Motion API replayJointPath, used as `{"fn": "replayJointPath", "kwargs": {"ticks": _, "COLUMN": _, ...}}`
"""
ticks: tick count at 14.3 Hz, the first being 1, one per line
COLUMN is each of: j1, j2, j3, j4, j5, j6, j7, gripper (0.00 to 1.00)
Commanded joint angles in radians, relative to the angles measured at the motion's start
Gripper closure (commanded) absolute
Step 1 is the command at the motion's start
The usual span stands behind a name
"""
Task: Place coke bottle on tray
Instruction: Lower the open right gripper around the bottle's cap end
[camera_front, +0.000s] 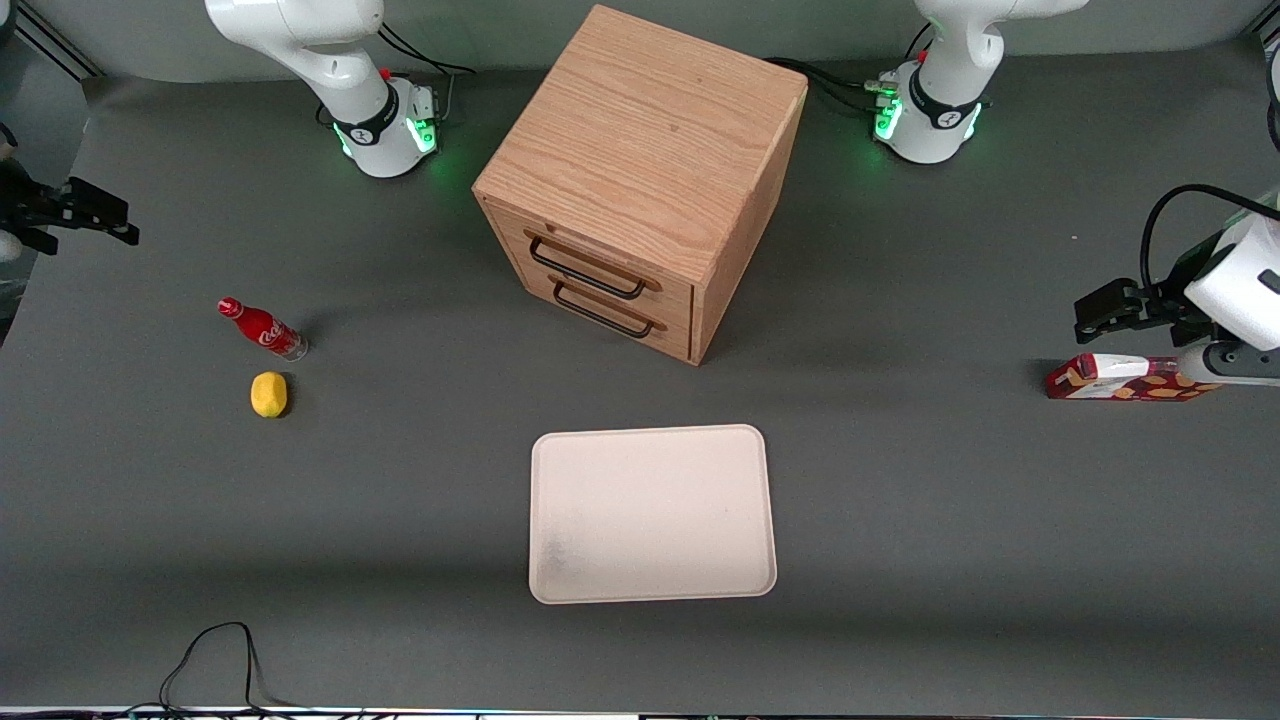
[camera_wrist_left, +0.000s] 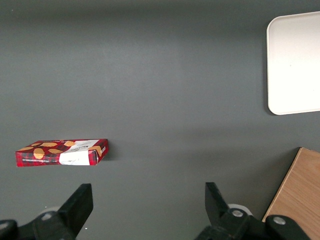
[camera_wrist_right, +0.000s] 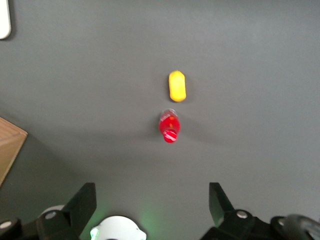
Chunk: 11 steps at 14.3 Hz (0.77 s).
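Next, my right gripper will pick up the coke bottle by its red cap (camera_front: 230, 307) to place the bottle on the tray (camera_front: 650, 515).
The coke bottle (camera_front: 263, 329) stands on the grey table toward the working arm's end, showing its red cap, red label and clear base. The right wrist view looks down on the bottle (camera_wrist_right: 169, 127) from above. The cream tray (camera_front: 650, 515) lies flat nearer the front camera, in front of the drawer cabinet, with nothing on it; a sliver of the tray (camera_wrist_right: 4, 20) shows in the right wrist view. My right gripper (camera_front: 128, 224) hovers open and holding nothing, farther from the front camera than the bottle. The gripper (camera_wrist_right: 152, 200) has its fingers spread wide, well apart from the bottle.
A yellow lemon (camera_front: 268, 394) lies just beside the bottle, nearer the front camera. A wooden two-drawer cabinet (camera_front: 640, 180) stands mid-table. A red patterned carton (camera_front: 1120, 378) lies toward the parked arm's end. A black cable (camera_front: 215, 660) loops at the table's front edge.
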Motion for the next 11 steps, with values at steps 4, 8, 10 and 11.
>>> {"fn": "replayJointPath", "kwargs": {"ticks": 4, "j1": 0.012, "j2": -0.086, "j3": -0.054, "j4": -0.136, "j5": -0.044, "j6": 0.09, "j7": -0.087, "gripper": 0.0}}
{"fn": "replayJointPath", "kwargs": {"ticks": 8, "j1": 0.012, "j2": -0.1, "j3": -0.059, "j4": -0.283, "j5": -0.046, "j6": 0.24, "j7": -0.085, "gripper": 0.0}}
{"fn": "replayJointPath", "kwargs": {"ticks": 10, "j1": 0.014, "j2": -0.099, "j3": -0.095, "j4": -0.349, "j5": -0.046, "j6": 0.323, "j7": -0.087, "gripper": 0.0}}
{"fn": "replayJointPath", "kwargs": {"ticks": 11, "j1": 0.014, "j2": -0.096, "j3": -0.097, "j4": -0.386, "j5": -0.046, "j6": 0.369, "j7": -0.087, "gripper": 0.0}}
